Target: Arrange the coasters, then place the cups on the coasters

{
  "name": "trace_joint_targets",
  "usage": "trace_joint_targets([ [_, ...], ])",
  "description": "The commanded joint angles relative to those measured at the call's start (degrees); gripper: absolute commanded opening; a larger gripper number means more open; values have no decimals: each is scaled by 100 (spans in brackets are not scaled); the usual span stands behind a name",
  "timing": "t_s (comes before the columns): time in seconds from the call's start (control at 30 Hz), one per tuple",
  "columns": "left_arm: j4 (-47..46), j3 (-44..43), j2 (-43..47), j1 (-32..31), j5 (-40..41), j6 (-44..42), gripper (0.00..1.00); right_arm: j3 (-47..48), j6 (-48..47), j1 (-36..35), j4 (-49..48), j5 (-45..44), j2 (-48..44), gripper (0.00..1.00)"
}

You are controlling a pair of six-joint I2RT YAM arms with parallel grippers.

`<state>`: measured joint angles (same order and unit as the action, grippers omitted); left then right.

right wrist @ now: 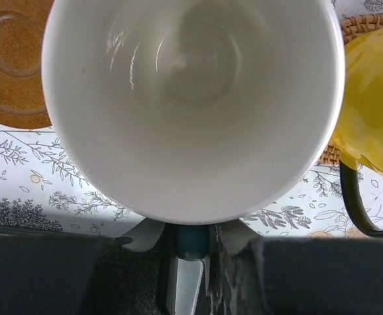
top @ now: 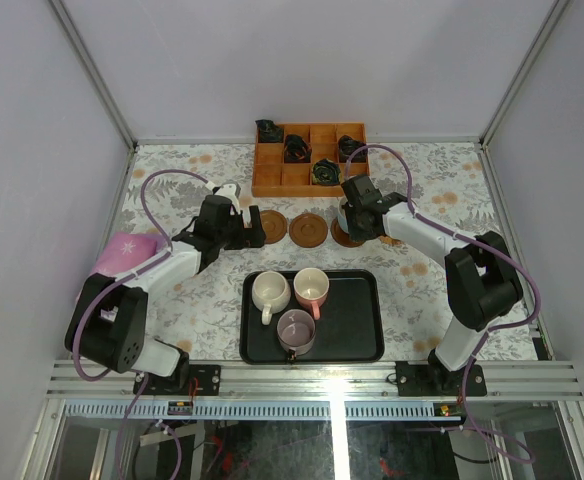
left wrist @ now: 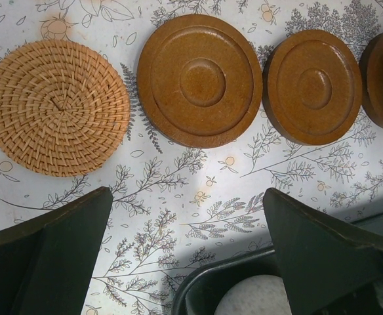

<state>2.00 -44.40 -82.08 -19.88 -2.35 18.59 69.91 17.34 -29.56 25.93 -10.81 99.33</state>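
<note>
The light blue cup is level and its base is within the brown coaster's edge, so the cup would stay standing. My right gripper should open now.
My right gripper [right wrist: 193, 236] is shut on the blue handle of the light blue cup [right wrist: 191, 98], whose white inside fills the right wrist view. From above, the right gripper [top: 357, 215] holds that cup over the rightmost visible brown coaster [top: 342, 238]; whether they touch I cannot tell. Brown coasters [left wrist: 201, 79] [left wrist: 315, 85] lie bare beside a woven coaster [left wrist: 57, 108]. A yellow cup [right wrist: 375, 92] stands on another woven coaster [right wrist: 368, 23]. My left gripper [left wrist: 186, 197] hangs open over bare cloth below the coasters. Cream [top: 270, 292], pink [top: 312, 288] and mauve [top: 296, 330] cups sit in the tray.
The black tray [top: 357, 325] lies at the near middle; its back left corner [left wrist: 198, 289] is a little in front of my left fingers. An orange celled box [top: 272, 180] with small dark objects stands at the back. A pink bundle [top: 127, 252] lies by the left arm.
</note>
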Motion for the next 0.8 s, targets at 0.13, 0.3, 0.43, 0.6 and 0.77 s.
trace_joint_targets([
  [0.13, -78, -229, -88, -29, 35, -60, 99, 409, 138, 28, -59, 18, -247, 0],
  [0.3, -75, -209, -85, -25, 42, -58, 99, 351, 146, 26, -79, 47, -227, 0],
  [0.43, -68, -218, -87, -26, 46, -57, 99, 341, 172, 24, -88, 74, -173, 0],
  [0.6, -66, -213, -90, -25, 33, -60, 99, 327, 191, 29, -130, 101, -137, 1],
  [0.77, -72, -202, -93, -18, 35, -49, 99, 338, 196, 22, -112, 94, -64, 5],
])
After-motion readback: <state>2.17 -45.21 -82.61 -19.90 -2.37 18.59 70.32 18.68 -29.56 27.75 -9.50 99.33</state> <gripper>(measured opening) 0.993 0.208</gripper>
